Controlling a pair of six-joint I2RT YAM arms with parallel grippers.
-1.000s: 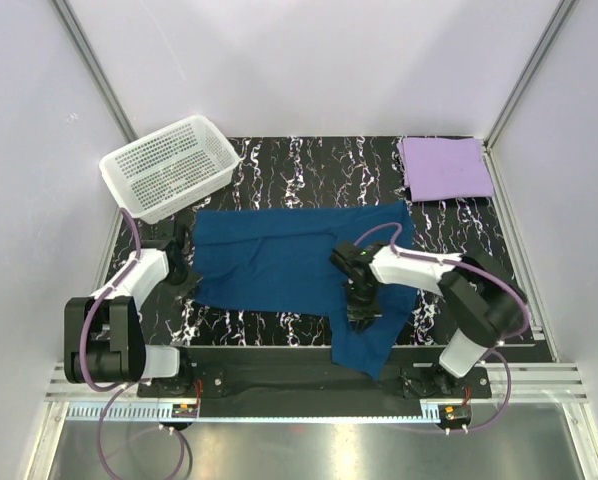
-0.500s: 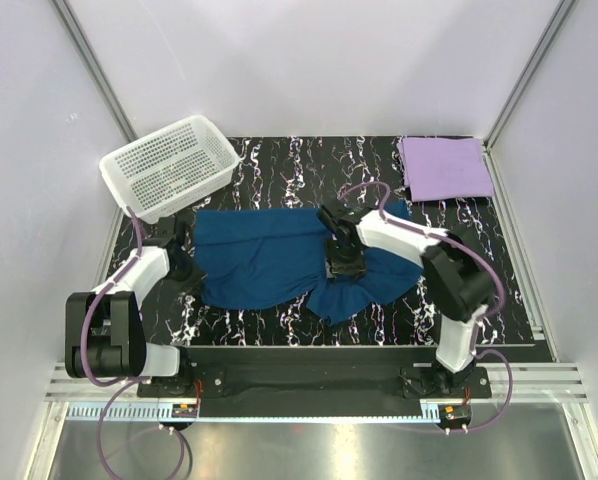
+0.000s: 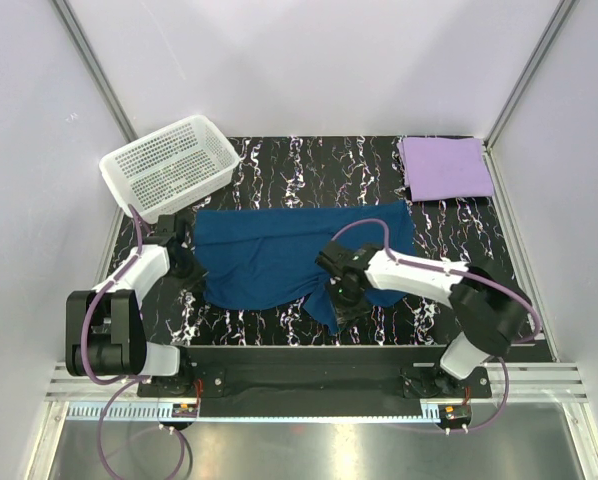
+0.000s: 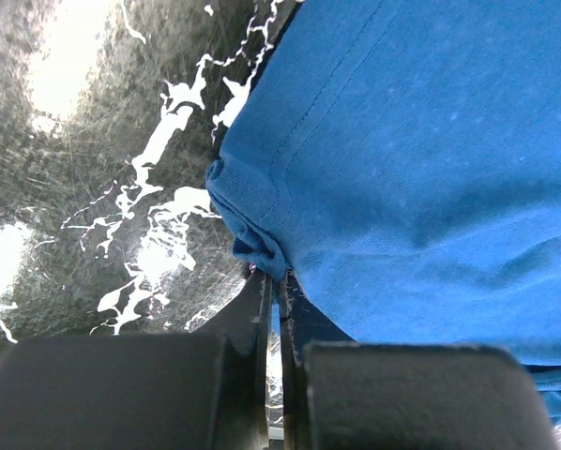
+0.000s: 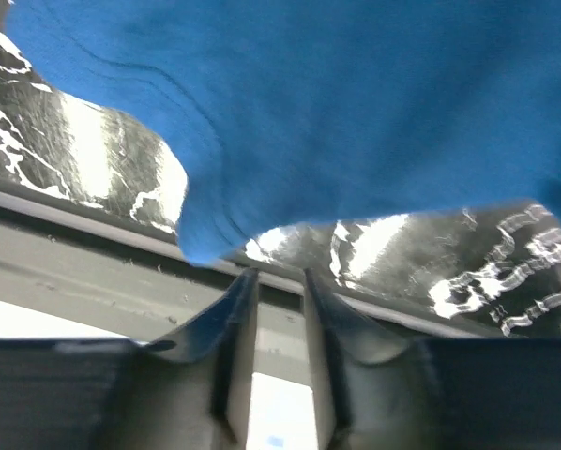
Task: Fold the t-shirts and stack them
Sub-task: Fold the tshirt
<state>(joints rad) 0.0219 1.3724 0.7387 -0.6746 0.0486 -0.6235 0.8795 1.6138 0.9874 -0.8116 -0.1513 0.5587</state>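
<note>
I need to straighten that side of the t-shirt and fold it over, so next I should grab the dark teal-blue t-shirt's near flap (image 3: 328,319) (image 5: 209,231) with my right gripper, opposite my left gripper.
The dark teal-blue t-shirt (image 3: 269,255) lies spread and partly bunched across the middle of the table, and no printed graphic shows. My left gripper (image 3: 186,268) is shut on a bunched fold at the shirt's left edge (image 4: 252,234), low on the table. My right gripper (image 3: 344,305) hovers over the shirt's near right flap. Its jaws (image 5: 279,277) stand slightly apart with nothing between them, and the blue cloth (image 5: 356,112) lies just beyond the tips. The pale lavender t-shirt (image 3: 445,167) lies folded at the far right corner.
A white perforated basket (image 3: 169,165) stands at the far left corner, just behind my left arm. The black marbled table top (image 3: 299,165) ends at a metal rail (image 5: 65,253) near the right gripper. Walls enclose the left, right and back.
The right gripper drew the flap hanging over the near edge back onto the table top. It has now moved back toward the near edge, its jaws empty. The left gripper barely moved.
</note>
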